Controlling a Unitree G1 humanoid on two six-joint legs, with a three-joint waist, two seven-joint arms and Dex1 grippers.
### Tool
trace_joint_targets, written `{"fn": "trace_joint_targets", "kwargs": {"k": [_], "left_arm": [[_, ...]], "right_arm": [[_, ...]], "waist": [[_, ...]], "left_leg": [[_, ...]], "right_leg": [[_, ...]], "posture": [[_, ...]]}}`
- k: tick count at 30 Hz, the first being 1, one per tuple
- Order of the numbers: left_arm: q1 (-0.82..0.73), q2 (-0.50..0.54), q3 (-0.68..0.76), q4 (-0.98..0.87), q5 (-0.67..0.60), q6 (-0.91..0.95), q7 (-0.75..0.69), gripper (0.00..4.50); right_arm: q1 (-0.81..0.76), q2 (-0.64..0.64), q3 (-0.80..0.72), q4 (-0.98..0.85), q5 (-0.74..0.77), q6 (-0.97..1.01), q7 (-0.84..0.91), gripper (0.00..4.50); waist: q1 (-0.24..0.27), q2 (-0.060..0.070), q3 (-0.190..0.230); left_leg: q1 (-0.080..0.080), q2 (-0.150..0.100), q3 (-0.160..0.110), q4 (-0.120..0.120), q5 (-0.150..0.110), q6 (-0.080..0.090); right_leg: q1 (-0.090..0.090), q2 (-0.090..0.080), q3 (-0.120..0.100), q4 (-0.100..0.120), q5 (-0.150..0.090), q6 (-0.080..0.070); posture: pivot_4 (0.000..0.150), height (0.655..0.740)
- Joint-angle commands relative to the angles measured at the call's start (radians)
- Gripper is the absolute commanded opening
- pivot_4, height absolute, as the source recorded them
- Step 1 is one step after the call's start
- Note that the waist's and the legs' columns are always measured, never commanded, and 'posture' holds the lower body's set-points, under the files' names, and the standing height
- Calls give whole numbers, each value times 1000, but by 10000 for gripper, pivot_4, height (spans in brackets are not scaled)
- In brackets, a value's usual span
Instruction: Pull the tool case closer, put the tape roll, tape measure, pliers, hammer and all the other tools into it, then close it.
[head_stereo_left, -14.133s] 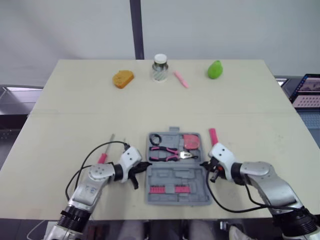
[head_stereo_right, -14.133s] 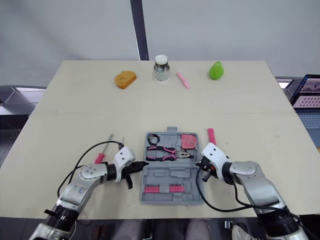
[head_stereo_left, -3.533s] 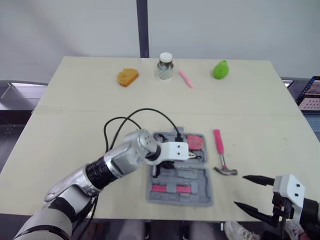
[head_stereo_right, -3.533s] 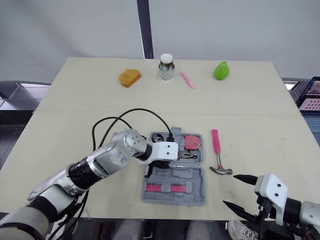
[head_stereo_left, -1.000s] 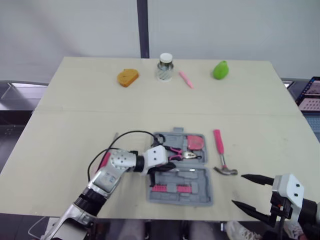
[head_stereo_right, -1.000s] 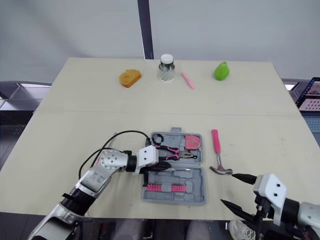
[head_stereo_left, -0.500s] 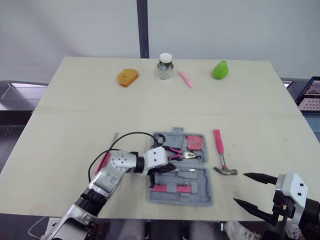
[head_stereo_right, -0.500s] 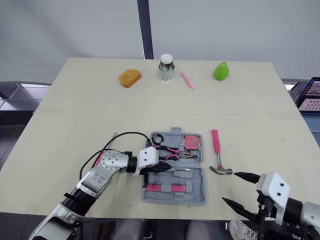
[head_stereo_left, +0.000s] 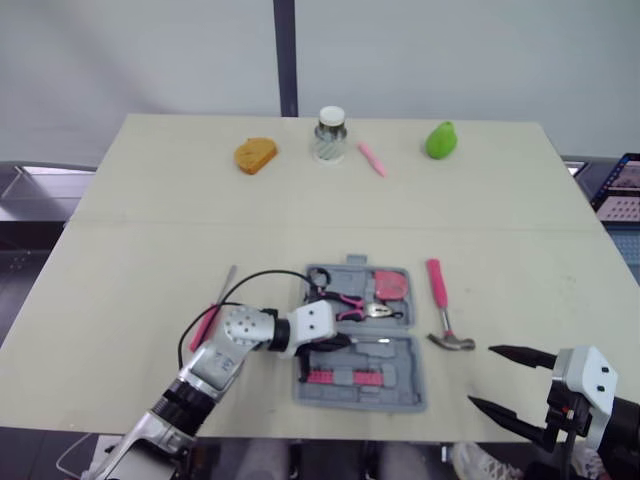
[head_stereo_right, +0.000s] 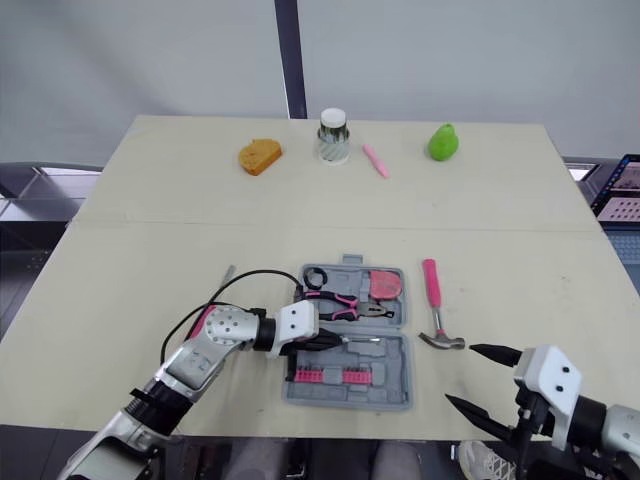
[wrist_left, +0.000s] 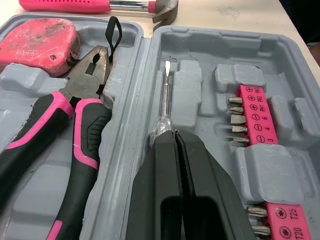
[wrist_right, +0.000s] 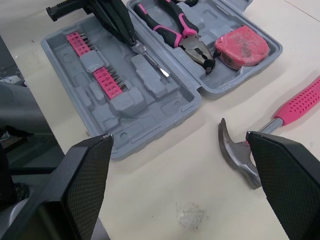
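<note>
The hammer's big steel head is all at one end of the hammer, so my right gripper will next grab the hammer by the metal handle (head_stereo_left: 447, 322) beside its big steel head (head_stereo_left: 452, 342).
The grey tool case (head_stereo_left: 408, 392) lies open near the table's front edge. Its far half holds pink-handled pliers (wrist_left: 75, 125), a red tape measure (wrist_left: 37, 44) and a black tape roll (head_stereo_left: 318, 277). My left gripper (wrist_left: 167, 136) hovers low over the near half, shut and empty just over the clear handle of a small screwdriver (wrist_left: 163, 97) whose metal shaft rests in a moulded slot beside the pink bit racks (wrist_left: 251, 114). The pink-handled hammer (head_stereo_left: 442, 310) lies on the table right of the case. My right gripper (head_stereo_left: 510, 385) stands open at the front right, nothing between its fingers.
A pink-handled screwdriver (head_stereo_left: 212, 315) lies on the table left of the case. Along the far edge stand an orange bread-shaped object (head_stereo_left: 256, 154), a glass jar (head_stereo_left: 327, 133), a pink pen (head_stereo_left: 370, 158) and a green pear (head_stereo_left: 438, 139).
My left gripper has slid slightly right and nearer over the case with the screwdriver in it. The right gripper has stayed nearly still, already open.
</note>
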Motion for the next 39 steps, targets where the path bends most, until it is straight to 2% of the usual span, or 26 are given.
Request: {"fn": "trace_joint_targets", "kwargs": {"k": [1,15,28,39], "left_arm": [[15,-16,5,30,-6,12,5,1014],[29,-20,21,46,-12,60,15,1014],[36,8,-45,70,58,114,32,1014],[37,12,-75,78,72,145,36,1014]], "right_arm": [[12,6,-38,-12,17,-7,-8,45000],[26,9,-49,-17,20,-6,-11,45000],[39,8,-58,-25,22,-2,-10,45000],[32,6,-66,-30,37,4,-9,45000]], "waist": [[1,1,-1],[-1,1,-1],[-1,0,-8],[-1,4,-18]], "left_leg": [[0,0,0,0,0,0],[0,0,0,0,0,0],[2,0,0,-1,-1,0],[3,1,0,-1,-3,0]], "right_leg": [[0,0,0,0,0,0],[0,0,0,0,0,0],[1,0,0,-2,0,0],[3,-1,1,-6,0,0]], "posture": [[1500,6950],[1500,6950],[1500,6950],[1500,6950]]}}
